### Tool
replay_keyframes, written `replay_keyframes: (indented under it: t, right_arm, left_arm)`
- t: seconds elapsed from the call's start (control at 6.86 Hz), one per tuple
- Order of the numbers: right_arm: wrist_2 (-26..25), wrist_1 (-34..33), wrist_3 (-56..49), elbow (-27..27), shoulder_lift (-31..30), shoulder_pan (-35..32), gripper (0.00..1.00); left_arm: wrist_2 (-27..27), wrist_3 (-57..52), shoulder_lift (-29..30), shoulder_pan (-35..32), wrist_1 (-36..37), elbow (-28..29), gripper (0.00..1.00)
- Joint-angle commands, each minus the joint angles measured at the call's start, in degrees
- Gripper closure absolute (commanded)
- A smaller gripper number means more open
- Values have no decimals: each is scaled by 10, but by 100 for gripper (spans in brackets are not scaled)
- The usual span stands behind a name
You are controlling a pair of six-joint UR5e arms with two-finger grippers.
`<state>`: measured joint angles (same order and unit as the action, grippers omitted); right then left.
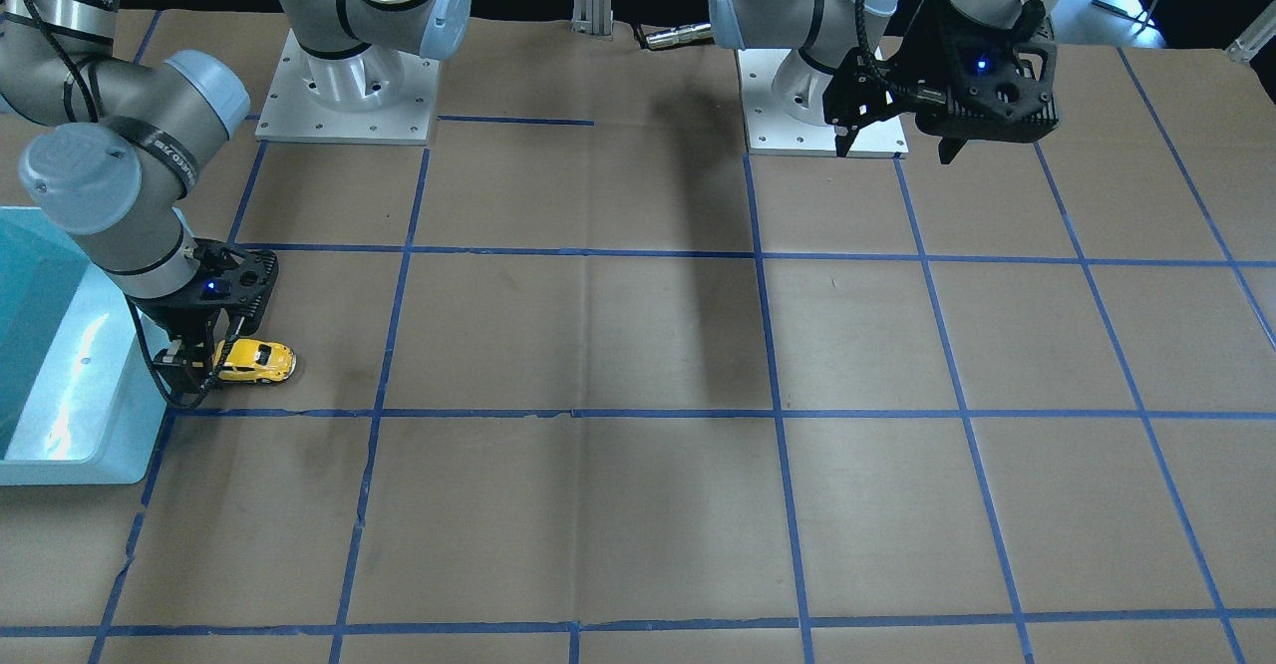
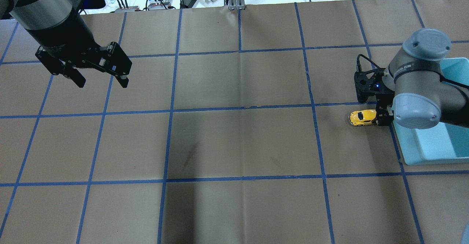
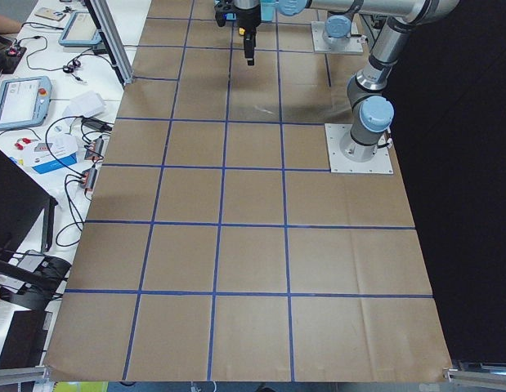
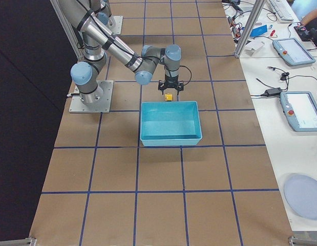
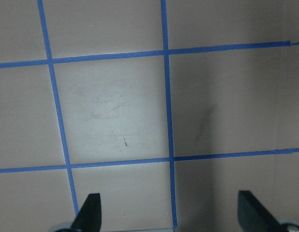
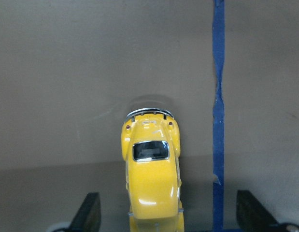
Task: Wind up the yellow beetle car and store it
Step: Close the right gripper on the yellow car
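My right gripper grabs the yellow beetle car by the sides of its roofed cabin next, to lift it into the teal bin (image 1: 72,365).
The yellow beetle car (image 2: 362,117) stands on its wheels on the brown table paper, just beside the teal bin (image 2: 406,152). My right gripper (image 2: 383,117) is low at the table, open, with its fingers on either side of one end of the car. In the right wrist view the car (image 6: 151,183) sits between the two spread fingertips (image 6: 91,212), apart from both. It also shows in the front view (image 1: 257,360) next to the right gripper (image 1: 189,370). My left gripper (image 2: 100,81) hangs open and empty above the table, far from the car.
The teal bin (image 1: 110,385) stands well in from the table's edge on my right side and looks empty in the right side view (image 4: 171,139). Blue tape lines grid the paper. The two arm base plates (image 1: 347,96) sit at the robot's side.
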<state>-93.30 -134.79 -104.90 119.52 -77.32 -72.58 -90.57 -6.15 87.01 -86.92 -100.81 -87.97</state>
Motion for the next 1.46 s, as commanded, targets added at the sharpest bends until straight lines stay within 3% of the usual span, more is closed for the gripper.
replay_keyframes:
  t: [0.0,0.29,0.44,0.73,0.87,1.02,1.17,1.31]
  right_arm:
    - [-6,-20,-16,5,25,1,0]
    - [-23,-23,-46,5,38,1,3]
    - [-29,-23,-55,5,40,1,23]
    - [-27,-20,-52,5,36,1,81]
    - [-25,-14,-48,-2,31,0,92]
    - [-1,-14,-46,-15,13,-9,93]
    - [79,47,-34,-54,-9,-9,93]
    - [84,125,-33,-128,-14,-9,93]
  left_arm:
    - [0,1,2,0,0,3,0]
    - [0,-1,-4,0,0,-4,0]
    - [0,0,-5,0,-2,-2,0]
    - [0,0,-6,0,-2,4,0]
    - [4,0,-8,0,-2,5,0]
    - [1,0,-8,0,-2,4,0]
    - [1,0,-10,0,-2,6,0]
    - [0,0,-10,0,-2,5,0]
